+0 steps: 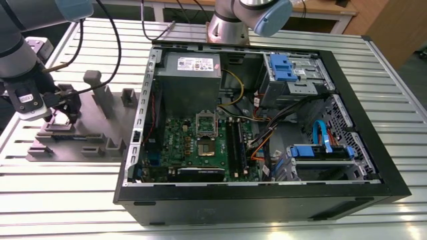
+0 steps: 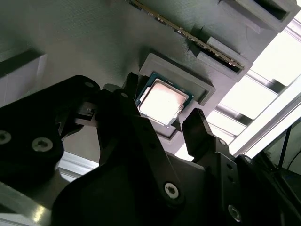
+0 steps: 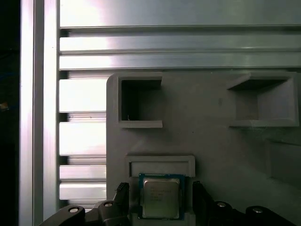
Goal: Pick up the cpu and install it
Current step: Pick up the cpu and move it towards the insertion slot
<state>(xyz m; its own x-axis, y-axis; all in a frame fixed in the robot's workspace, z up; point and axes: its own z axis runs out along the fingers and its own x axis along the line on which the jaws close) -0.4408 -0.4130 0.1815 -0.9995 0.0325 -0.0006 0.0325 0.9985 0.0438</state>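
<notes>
My gripper grabs the cpu by its two open side edges next, since the pocket's sides close off the front and back of the cpu (image 3: 161, 197).
The cpu (image 3: 161, 197), a small square chip with a shiny silver top, lies flat in a raised pocket of the grey fixture plate (image 3: 211, 136). In the second wrist view the cpu (image 2: 162, 101) sits between my two black fingers. My gripper (image 3: 161, 203) is open and straddles the chip, one finger (image 3: 123, 194) on each side with a small gap to its edges. In the exterior view my gripper (image 1: 65, 114) hangs low over the fixture plate (image 1: 87, 142) at that view's left, beside the open computer case (image 1: 373, 165).
Inside the case lies the green motherboard (image 1: 180, 150) with its socket (image 1: 205, 148) and raised hinged frame (image 1: 205, 121). A grey power supply box (image 1: 190, 67), blue drive brackets (image 1: 283, 67) and cables (image 1: 267, 137) crowd the case. Grey posts (image 1: 100, 90) rise from the fixture plate.
</notes>
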